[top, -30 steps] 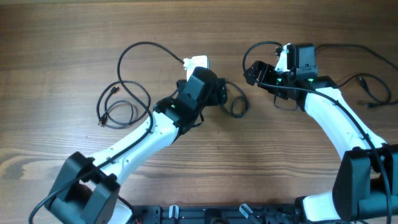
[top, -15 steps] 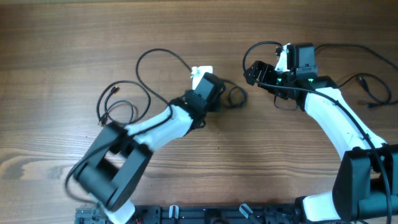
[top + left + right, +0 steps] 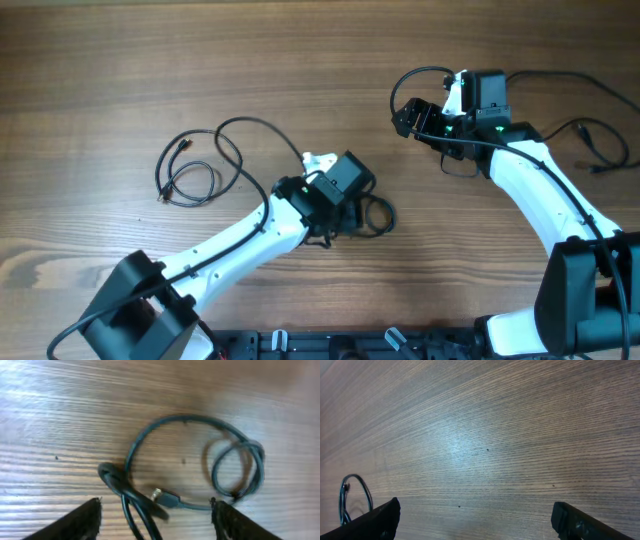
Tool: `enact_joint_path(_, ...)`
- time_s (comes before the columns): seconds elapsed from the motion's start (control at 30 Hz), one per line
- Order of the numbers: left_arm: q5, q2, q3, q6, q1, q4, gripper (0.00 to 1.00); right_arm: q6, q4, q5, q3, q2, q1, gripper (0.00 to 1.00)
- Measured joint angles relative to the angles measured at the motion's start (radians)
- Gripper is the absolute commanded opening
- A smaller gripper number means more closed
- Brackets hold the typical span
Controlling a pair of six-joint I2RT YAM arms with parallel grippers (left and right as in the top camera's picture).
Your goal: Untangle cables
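The black cable will be grabbed next by a part of it with my left gripper. Its twisted coil and plug will stay free for my right gripper to untangle.
One of the cables (image 3: 187,422) lies as a thin black loop on the wood, with a small twisted coil at its right end and a small plug (image 3: 164,497) near the front. My left gripper (image 3: 157,525) is open over it, and two strands pass loosely between the fingers (image 3: 82,521). From above, the left gripper (image 3: 360,205) sits at mid-table beside that loop (image 3: 378,216). A looser bundle of cables (image 3: 190,178) lies to the left, and the left arm's own cable arcs near it to the left wrist. My right gripper (image 3: 400,117) is open at the back with nothing in it.
In the right wrist view, the open fingers (image 3: 375,520) frame bare wood, with a small cable loop (image 3: 351,494) at the left edge. Another thin black cord (image 3: 597,152) lies at the far right beside the right arm.
My left arm has swung from the back of the table toward the front, and the small loop came with it. The left arm's own cable shifted toward the front. The right arm has not moved.
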Motion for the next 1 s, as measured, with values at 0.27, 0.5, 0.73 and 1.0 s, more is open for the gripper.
enact_joint_path(0.27, 0.053, 0.001, 0.194, 0.445, 0.062, 0.028, 0.61, 0.000, 0.000, 0.000, 0.000, 0.000, 0.000, 1.00)
enact_joint_path(0.5, 0.039, 0.221, 0.196, 0.739, 0.119, 0.076, 0.31, 0.000, 0.000, 0.000, 0.000, 0.000, 0.000, 1.00)
enact_joint_path(0.73, 0.194, 0.314, 0.196, 0.985, 0.119, 0.066, 0.38, 0.000, 0.000, 0.000, 0.000, 0.000, 0.000, 1.00)
enact_joint_path(1.0, 0.220, 0.372, 0.201, 1.130, 0.100, 0.128, 0.04, 0.000, 0.000, 0.000, 0.000, 0.000, 0.000, 1.00)
